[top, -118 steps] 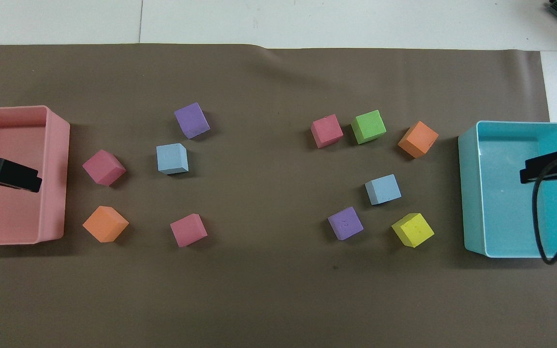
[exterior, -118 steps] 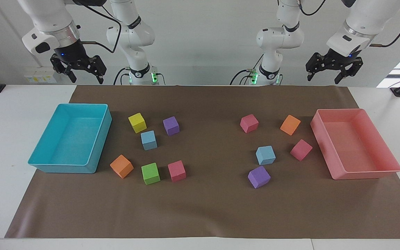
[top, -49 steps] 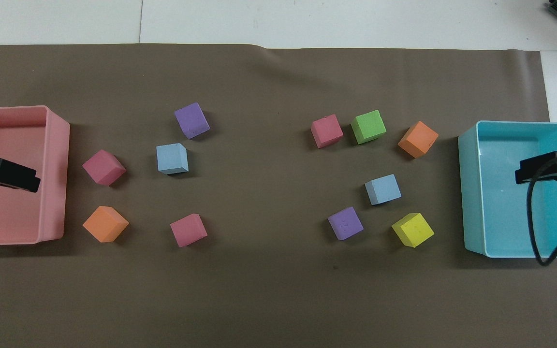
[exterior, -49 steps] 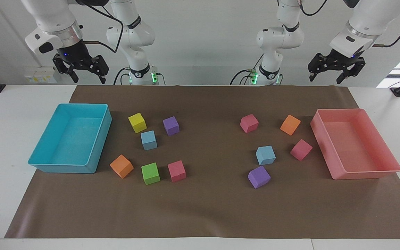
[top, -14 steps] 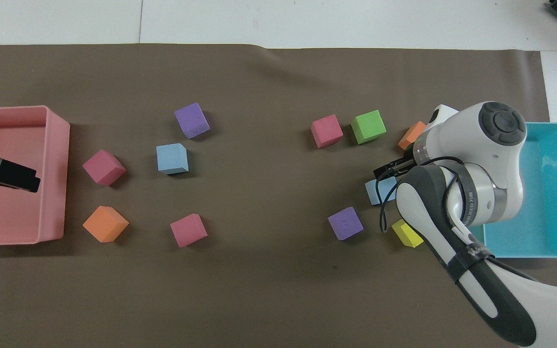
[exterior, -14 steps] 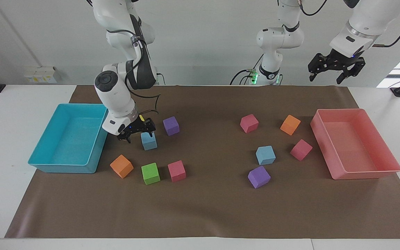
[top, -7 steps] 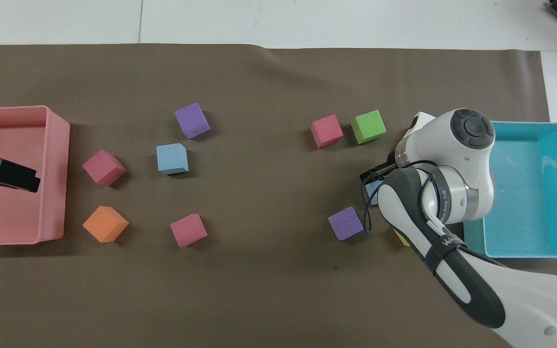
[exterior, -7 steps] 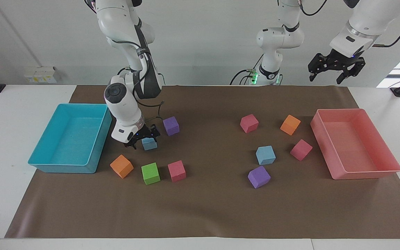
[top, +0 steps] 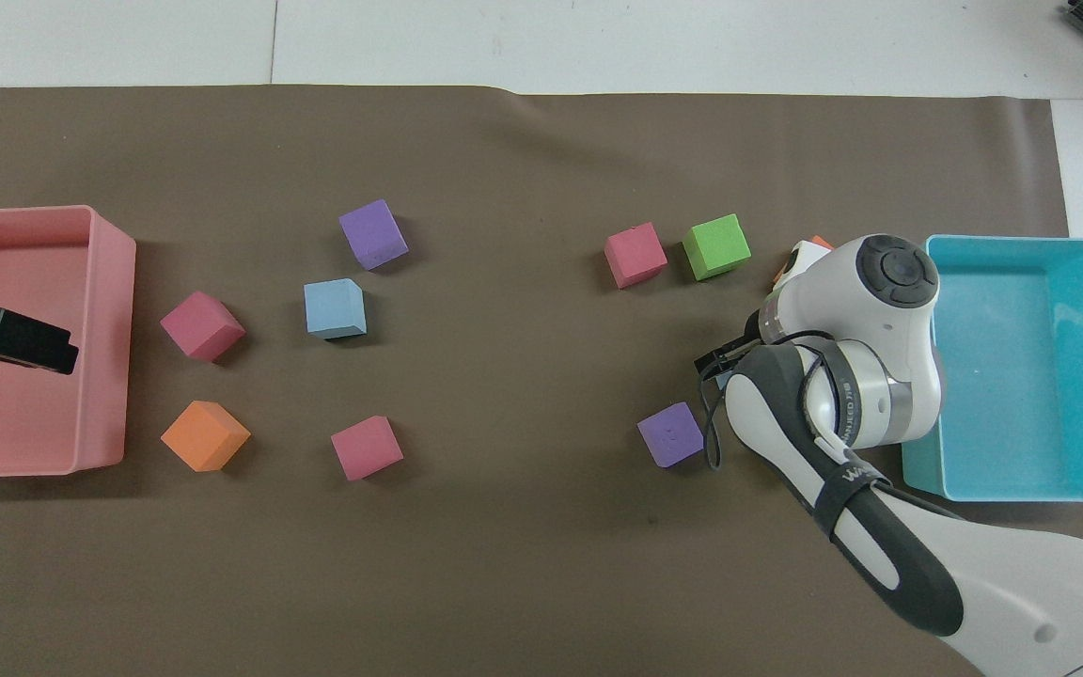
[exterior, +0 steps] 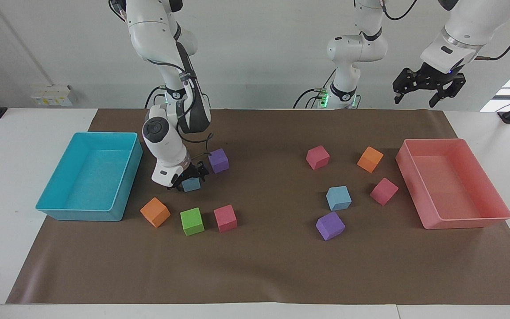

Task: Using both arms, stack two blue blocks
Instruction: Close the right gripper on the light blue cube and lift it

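Observation:
The right gripper's fingers are down beside the blue block (top: pixel 723 380) near the purple cube, so it is time for the right gripper to close on the block.
One blue block (exterior: pixel 191 185) lies on the brown mat near the cyan tray, between a purple cube and an orange cube. My right gripper (exterior: pixel 189 182) has come down onto it and stands open, a finger on either side of the block at table level. In the overhead view the right arm covers almost all of this block. The other blue block (exterior: pixel 338 197) (top: pixel 335 308) sits free toward the left arm's end of the table. My left gripper (exterior: pixel 427 88) waits open, high over the pink tray (top: pixel 109 329).
The cyan tray (exterior: pixel 82 215) stands close beside the right arm. A purple cube (exterior: pixel 218 160), an orange cube (exterior: pixel 155 212), a green cube (exterior: pixel 192 221) and a pink cube (exterior: pixel 225 218) ring the gripped-at block. Purple (exterior: pixel 330 225), pink and orange cubes surround the free blue block.
The right arm has sunk lower and its gripper has settled around the blue block by the cyan tray. The left arm has not moved.

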Controlling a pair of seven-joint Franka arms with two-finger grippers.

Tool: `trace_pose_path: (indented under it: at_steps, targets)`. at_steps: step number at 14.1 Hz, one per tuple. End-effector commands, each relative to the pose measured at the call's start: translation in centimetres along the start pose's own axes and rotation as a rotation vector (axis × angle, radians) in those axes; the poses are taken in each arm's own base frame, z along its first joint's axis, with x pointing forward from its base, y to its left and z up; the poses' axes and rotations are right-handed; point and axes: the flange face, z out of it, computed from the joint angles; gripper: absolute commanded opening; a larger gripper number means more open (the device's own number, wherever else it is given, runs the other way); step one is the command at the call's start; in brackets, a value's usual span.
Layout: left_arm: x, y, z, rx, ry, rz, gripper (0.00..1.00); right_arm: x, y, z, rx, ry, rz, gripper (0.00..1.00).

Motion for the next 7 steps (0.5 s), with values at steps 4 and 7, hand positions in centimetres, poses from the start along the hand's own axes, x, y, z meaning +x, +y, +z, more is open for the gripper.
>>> trace_pose_path:
  at_steps: [4,7]
  targets:
    - [-0.62,-0.32,-0.01,0.006,-0.002,-0.014,1.0,-0.34,0.62,-0.19,0.014,0.024,0.01,0.0]
    - [-0.62,-0.32,-0.01,0.006,-0.002,-0.014,1.0,-0.11,0.97,-0.55,0.015,0.025,0.013,0.0]
